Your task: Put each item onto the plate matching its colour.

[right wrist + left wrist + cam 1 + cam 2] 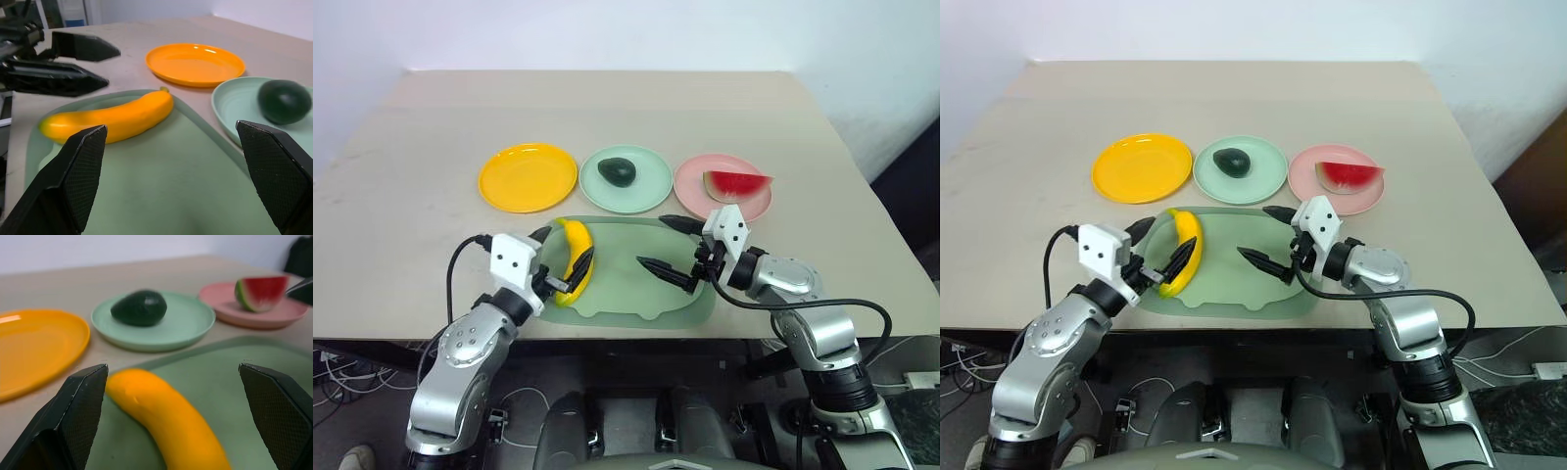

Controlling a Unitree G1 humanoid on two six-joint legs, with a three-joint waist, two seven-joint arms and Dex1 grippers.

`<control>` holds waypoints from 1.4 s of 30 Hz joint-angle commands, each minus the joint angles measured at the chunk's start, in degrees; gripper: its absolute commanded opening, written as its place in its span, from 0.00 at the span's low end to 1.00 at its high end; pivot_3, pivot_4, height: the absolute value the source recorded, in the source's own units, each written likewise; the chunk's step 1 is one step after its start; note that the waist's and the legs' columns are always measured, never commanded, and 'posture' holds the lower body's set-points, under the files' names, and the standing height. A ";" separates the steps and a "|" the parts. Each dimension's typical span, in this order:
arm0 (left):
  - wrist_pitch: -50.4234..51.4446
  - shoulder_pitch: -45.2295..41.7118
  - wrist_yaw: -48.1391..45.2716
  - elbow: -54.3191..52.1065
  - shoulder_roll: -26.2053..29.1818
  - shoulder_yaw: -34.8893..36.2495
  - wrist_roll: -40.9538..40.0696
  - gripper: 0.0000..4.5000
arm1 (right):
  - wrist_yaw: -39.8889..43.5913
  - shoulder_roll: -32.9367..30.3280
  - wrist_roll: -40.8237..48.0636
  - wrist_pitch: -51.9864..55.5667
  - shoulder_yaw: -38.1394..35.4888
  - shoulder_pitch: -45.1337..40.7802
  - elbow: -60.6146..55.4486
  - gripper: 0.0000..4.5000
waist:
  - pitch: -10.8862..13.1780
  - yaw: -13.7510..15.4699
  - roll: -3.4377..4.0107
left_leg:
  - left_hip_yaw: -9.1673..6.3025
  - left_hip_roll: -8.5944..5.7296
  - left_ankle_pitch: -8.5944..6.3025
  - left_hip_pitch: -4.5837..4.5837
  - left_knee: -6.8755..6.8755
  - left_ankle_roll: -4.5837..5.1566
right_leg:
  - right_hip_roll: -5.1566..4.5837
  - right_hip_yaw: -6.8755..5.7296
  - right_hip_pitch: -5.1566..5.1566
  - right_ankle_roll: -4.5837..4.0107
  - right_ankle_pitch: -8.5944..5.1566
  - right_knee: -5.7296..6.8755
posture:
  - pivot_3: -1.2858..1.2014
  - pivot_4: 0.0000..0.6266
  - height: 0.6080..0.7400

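Observation:
The left gripper's fingers are above the yellow banana (576,260) on the green tray (636,289) and would miss it if they closed, so the left gripper should go about 6 cm toward the banana and about 2 cm lower before it closes.
A curved yellow banana (576,260) lies on the left part of the pale green tray (636,289). My left gripper (560,255) is open, its fingers above the banana, and in the left wrist view the banana (166,416) shows between the fingers but lies lower than they do. The yellow-orange plate (528,177) behind it is bare. A dark green avocado (618,171) sits on the mint green plate (646,191). A watermelon wedge (736,184) rests on the pink plate (700,181). My right gripper (668,245) hangs open over the tray's right part with nothing between its fingers.
The three plates stand in a row just behind the tray, on a beige table (607,108). The tray lies at the table's near edge. Black cables run from both wrists over that edge.

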 commanded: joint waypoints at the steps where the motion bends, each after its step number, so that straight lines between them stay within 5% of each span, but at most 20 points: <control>1: 7.96 -3.63 4.13 -2.09 -1.21 -0.29 -0.16 1.00 | 0.20 -1.60 1.21 -0.23 -2.15 -1.23 -1.26 0.99 | 0.00 0.55 0.00 | 0.00 0.00 0.00 -0.01 0.01 0.00 | 0.00 0.00 0.00 0.00 0.00 0.00 | 0.52 0.24 0.66; 18: 42.85 -22.40 13.10 1.40 -9.66 4.59 -5.09 1.00 | -4.46 -2.04 2.59 2.41 -3.42 -0.09 -3.26 0.99 | 0.00 0.98 -0.03 | -0.08 -0.03 0.02 0.00 0.10 -0.02 | 0.02 -0.03 0.09 0.05 0.02 0.04 | 0.52 0.24 0.66; 30: 52.32 -28.86 14.69 6.68 -11.89 6.46 -3.19 1.00 | -5.81 -3.46 0.04 2.80 -2.40 -0.28 -2.27 0.99 | 0.00 0.96 -0.03 | -0.10 -0.05 0.03 0.01 0.10 -0.03 | 0.01 -0.04 0.10 0.05 0.03 0.07 | 0.52 0.24 0.66; 33: 53.49 -30.54 14.46 8.84 -11.90 6.53 -2.80 0.87 | -6.09 -3.89 -1.39 2.41 -1.79 -0.41 -1.50 1.00 | 0.00 0.91 -0.03 | -0.10 -0.04 0.03 0.01 0.10 -0.04 | 0.01 -0.04 0.10 0.05 0.03 0.07 | 0.52 0.24 0.66; 39: 53.05 -31.70 13.59 9.14 -12.70 6.82 -3.14 0.42 | -6.11 -4.36 -3.69 1.70 -1.09 -0.97 0.16 1.00 | 0.00 0.94 -0.03 | -0.09 -0.04 0.03 0.01 0.10 -0.04 | 0.01 -0.04 0.10 0.06 0.03 0.07 | 0.52 0.24 0.66; 42: 50.11 -31.20 9.92 7.56 -12.22 6.50 -5.71 0.41 | -6.00 -4.14 -3.50 1.87 -1.61 -1.37 0.42 1.00 | 0.00 0.94 -0.03 | -0.09 -0.04 0.03 0.01 0.10 -0.04 | 0.01 -0.04 0.09 0.06 0.03 0.07 | 0.52 0.24 0.66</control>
